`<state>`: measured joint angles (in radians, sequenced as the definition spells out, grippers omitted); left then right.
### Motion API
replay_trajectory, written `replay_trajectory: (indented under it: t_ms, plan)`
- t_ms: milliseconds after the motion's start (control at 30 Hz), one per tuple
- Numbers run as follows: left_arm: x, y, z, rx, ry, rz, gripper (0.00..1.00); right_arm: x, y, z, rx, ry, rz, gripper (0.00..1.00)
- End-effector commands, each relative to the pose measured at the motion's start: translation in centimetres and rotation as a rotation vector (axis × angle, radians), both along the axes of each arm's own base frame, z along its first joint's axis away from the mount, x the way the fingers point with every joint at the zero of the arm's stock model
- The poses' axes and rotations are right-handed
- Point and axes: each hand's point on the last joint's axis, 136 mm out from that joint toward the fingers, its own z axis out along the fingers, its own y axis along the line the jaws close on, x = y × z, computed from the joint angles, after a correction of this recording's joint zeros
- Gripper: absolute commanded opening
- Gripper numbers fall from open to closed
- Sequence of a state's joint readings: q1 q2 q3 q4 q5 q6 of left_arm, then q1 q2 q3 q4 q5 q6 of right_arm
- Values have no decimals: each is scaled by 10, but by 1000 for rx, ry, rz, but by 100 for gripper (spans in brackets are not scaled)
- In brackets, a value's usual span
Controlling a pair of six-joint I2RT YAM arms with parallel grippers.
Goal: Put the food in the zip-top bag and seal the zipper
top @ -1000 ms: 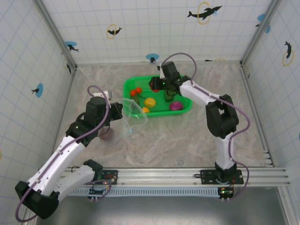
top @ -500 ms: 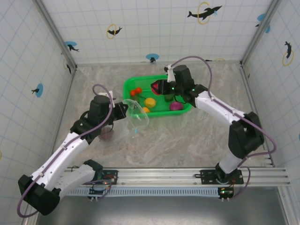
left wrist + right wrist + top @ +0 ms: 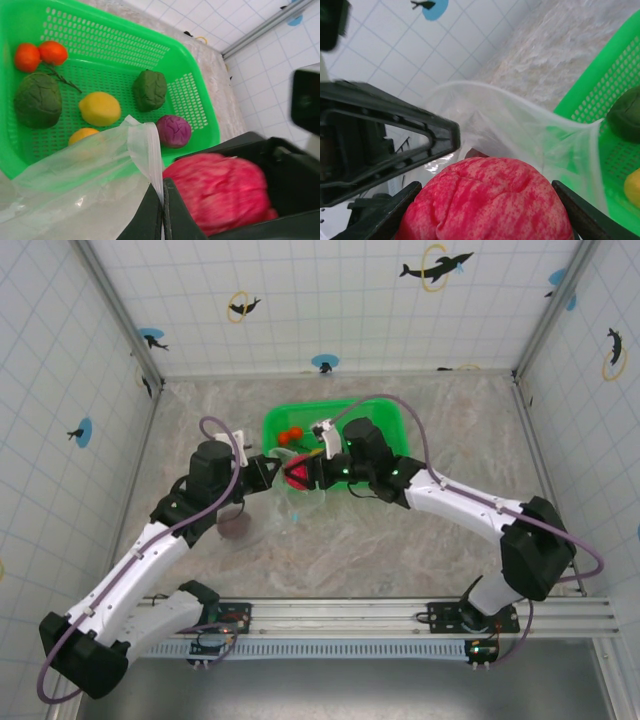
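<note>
The fruit (image 3: 297, 475) is still short of the open bag's opening and would drop outside if I opened now. My right gripper should keep hold of it and first lower about 5 cm and move about 2 cm back toward my base, then let go of it inside the bag's rim.
My left gripper (image 3: 163, 189) (image 3: 264, 472) is shut on the rim of the clear zip-top bag (image 3: 85, 175) (image 3: 296, 502), pinching its pale zipper strip (image 3: 147, 155). It holds the bag's mouth open beside the green basket. My right gripper (image 3: 487, 200) (image 3: 305, 473) is shut on a red-and-pink mottled fruit (image 3: 487, 205) (image 3: 215, 192) (image 3: 297, 475), right at the bag (image 3: 520, 130) mouth. Still in the basket are two red-orange tomatoes (image 3: 39, 54), two dark green pieces (image 3: 37, 100) (image 3: 149, 90), a yellow lemon (image 3: 100, 108), an orange piece (image 3: 82, 135) and a purple one (image 3: 174, 131).
The green basket (image 3: 385, 418) (image 3: 197, 107) (image 3: 600, 90) sits at the table's far middle, just behind both grippers. A maroon piece (image 3: 237, 526) lies in the bag under the left arm. Tiled walls close in the back and both sides.
My right gripper has carried the red fruit out of the basket, leftward and nearer, to the bag's mouth. The left gripper kept hold of the bag rim and shifted slightly right.
</note>
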<state>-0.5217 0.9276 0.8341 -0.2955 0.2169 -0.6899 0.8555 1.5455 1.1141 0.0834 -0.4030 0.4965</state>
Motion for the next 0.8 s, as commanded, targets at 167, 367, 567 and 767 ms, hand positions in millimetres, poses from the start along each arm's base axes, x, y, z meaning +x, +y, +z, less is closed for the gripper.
replay_trajectory:
  t_ms: [167,367,567,767]
  plan:
    - [-1,-6,32,-60,-89,-39,0,-12,15,-31,-132,-30,29,64]
    - [1,-8,42,-62,-117,-53,0,-16,20,-49,-253,-38,44,68]
    - [-1,-15,45,-76,-108,-92,0,-1,16,-53,-332,-53,-14,78]
    - [0,-8,46,-69,-120,-56,0,2,20,-31,-306,-78,-11,88]
